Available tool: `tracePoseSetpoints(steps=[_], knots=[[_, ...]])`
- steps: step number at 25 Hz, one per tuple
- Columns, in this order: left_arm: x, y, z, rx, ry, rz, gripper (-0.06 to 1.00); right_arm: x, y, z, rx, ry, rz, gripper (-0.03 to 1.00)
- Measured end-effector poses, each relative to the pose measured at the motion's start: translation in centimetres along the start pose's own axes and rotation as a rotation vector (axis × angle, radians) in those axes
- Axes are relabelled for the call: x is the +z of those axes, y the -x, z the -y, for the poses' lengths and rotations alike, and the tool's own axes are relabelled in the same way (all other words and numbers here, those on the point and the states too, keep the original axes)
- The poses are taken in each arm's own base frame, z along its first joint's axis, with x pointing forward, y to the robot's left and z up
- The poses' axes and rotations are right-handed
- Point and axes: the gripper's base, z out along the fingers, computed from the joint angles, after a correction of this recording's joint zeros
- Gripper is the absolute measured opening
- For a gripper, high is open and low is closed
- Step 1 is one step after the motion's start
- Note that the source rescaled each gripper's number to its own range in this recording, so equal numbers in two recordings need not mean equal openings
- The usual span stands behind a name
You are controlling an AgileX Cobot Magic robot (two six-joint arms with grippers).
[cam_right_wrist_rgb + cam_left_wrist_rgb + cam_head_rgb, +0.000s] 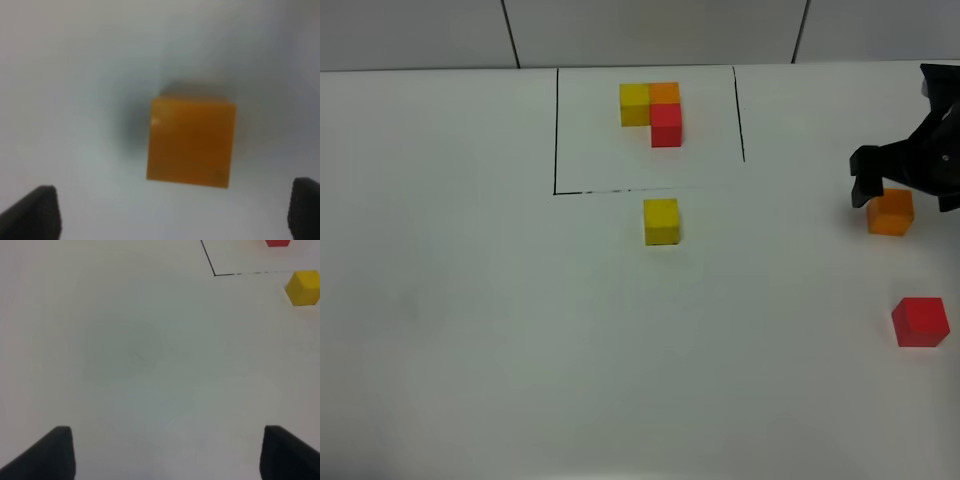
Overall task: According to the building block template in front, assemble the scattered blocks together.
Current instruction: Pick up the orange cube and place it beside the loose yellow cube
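My right gripper will grab the scattered orange cube by its sides next, to build the template's pattern beside the yellow cube (661, 221).
The building block template (654, 108) is a yellow, orange and red L-cluster inside a black drawn outline (556, 130) at the back middle. The scattered yellow cube (661, 221) sits just in front of the outline and also shows in the left wrist view (303, 288). The scattered orange cube (891, 212) lies at the right, with the scattered red cube (920, 322) nearer the front. My right gripper (907, 188) is open above the orange cube (191, 141), its fingers (32, 212) apart on either side. My left gripper (172, 455) is open, empty, over bare table.
The white table (470, 330) ends at a tiled wall (650, 30) at the back. The outline's corner (215, 275) and the template's red cube (277, 242) show in the left wrist view. The left arm is out of the exterior view.
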Motion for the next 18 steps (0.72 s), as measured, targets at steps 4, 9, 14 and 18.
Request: tracePoseSetpoints(steps=[4,9,14,18], knots=[[0.0,0.0,0.0,0.000,0.000,0.000,0.69,1.8,0.4,0.3,-0.029,-0.029,-0.023,0.94],[0.0,0.0,0.0,0.000,0.000,0.000,0.69,3.3,0.7,0.4,-0.039,-0.041,-0.041,0.93],[0.0,0.0,0.0,0.000,0.000,0.000,0.69,4.3,0.7,0.6,-0.037,-0.050,-0.044,0.78],[0.0,0.0,0.0,0.000,0.000,0.000,0.69,4.4,0.8,0.6,-0.034,-0.056,-0.026,0.56]])
